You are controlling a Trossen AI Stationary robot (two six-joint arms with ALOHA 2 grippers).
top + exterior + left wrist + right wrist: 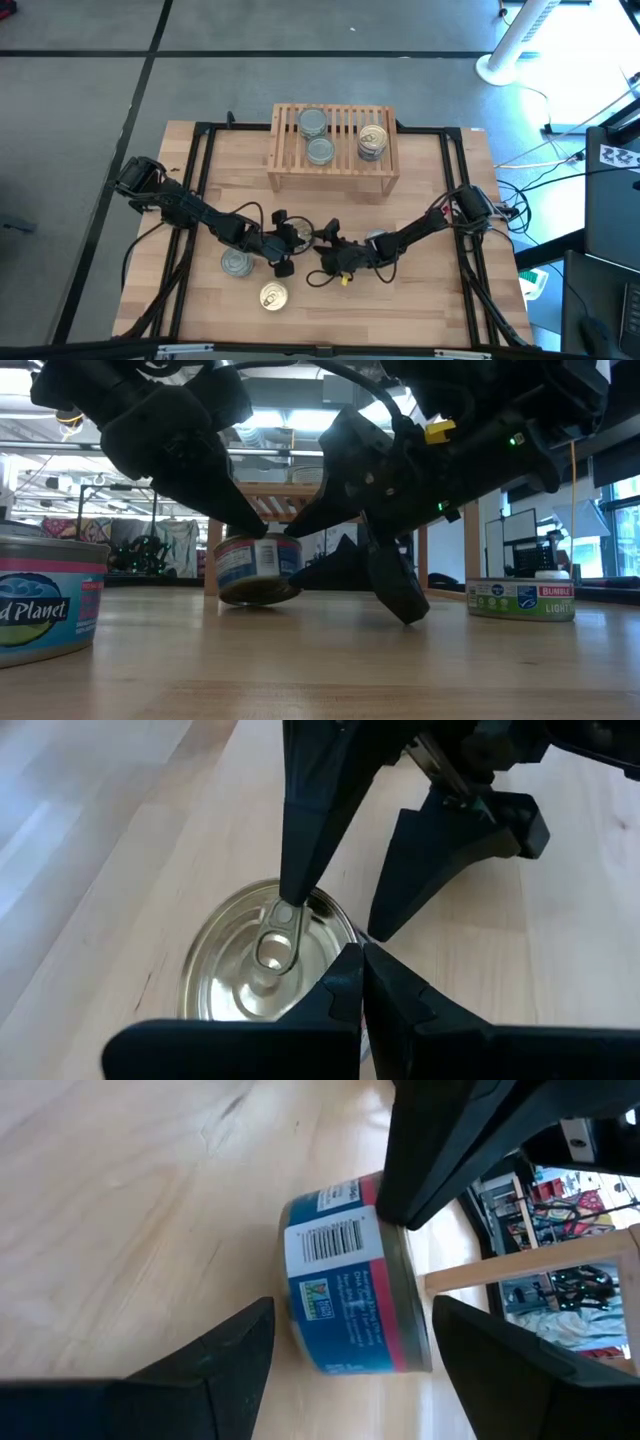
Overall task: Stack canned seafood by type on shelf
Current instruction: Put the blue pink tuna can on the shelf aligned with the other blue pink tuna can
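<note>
The right gripper takes hold of the gold-topped tin by its flat top and base next, to stack the tin with its kind.
A gold-topped tin (255, 970) with a blue label (350, 1290) sits tilted on the table in front of the shelf (330, 150). My left gripper (362, 965) is shut, its tips at the tin's rim. My right gripper (350, 570) is open and comes from the table's right. One of its fingers is on the tin's top and the other (400, 600) reaches down to the table beside the tin. On the shelf's slats stand two silver-topped tins (316, 136) and one gold-topped tin (372, 140). My left gripper presses its shut fingertips on the edge of the tin's top (335, 988), slanting down from the table's left. The tin stands tilted under them, part of its base off the table (260, 592). My right gripper has one fingertip (290, 890) on the pull tab's end (283, 915) near the rim, slanting down from the right. Nothing is pinched between its fingers.
On the table lie a silver-topped tin (236, 262) and a gold-topped tin (273, 296) at the near left. Another tin (375, 240) lies beside the right arm. A black frame runs around the tabletop. The shelf's right half has free slats.
</note>
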